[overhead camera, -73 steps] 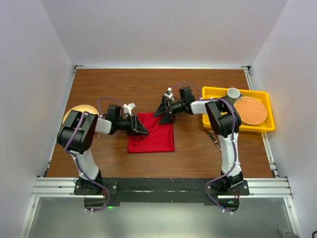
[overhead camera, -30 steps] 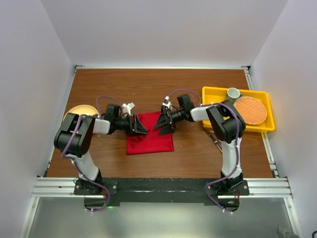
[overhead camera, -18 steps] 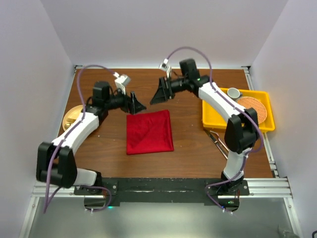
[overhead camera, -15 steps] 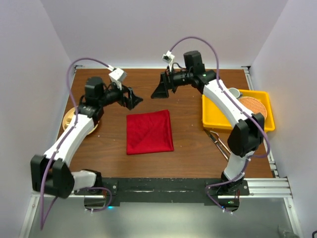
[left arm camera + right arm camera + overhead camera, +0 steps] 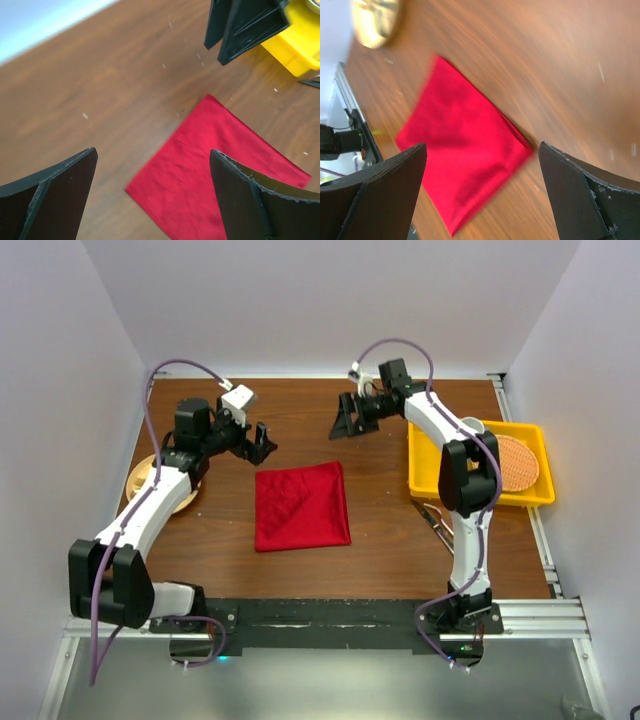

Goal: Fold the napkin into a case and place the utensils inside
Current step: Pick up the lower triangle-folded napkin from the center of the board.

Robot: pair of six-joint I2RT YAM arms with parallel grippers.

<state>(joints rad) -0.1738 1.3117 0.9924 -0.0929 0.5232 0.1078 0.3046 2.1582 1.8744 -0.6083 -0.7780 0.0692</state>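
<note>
I need to fold the napkin's far edge into a case, so I will next grab the napkin's far corner [image 5: 338, 466] [image 5: 529, 150] on the yellow tray side with my right gripper.
The deep-red napkin [image 5: 302, 506] lies flat on the wooden table as a folded square, seen also in the left wrist view as the napkin [image 5: 220, 170] and in the right wrist view as the napkin [image 5: 465, 160]. My left gripper [image 5: 262, 443] hovers open above and to the far left of it, nothing between its fingers [image 5: 60, 185]. The right gripper [image 5: 345, 420] hangs open beyond the napkin's far right corner, also empty. Slim silver utensils [image 5: 434, 518] lie on the table by the right arm, partly hidden by it.
A yellow tray [image 5: 430, 455] at the right holds a round orange woven mat [image 5: 517, 462] and a grey cup [image 5: 470, 427]. A round wooden plate [image 5: 148, 480] sits at the left edge under the left arm. White walls enclose the table.
The left gripper, already open, lifted off the middle of the napkin, and both grippers rose and drew back toward the far side. The napkin stays flat where it was left.
</note>
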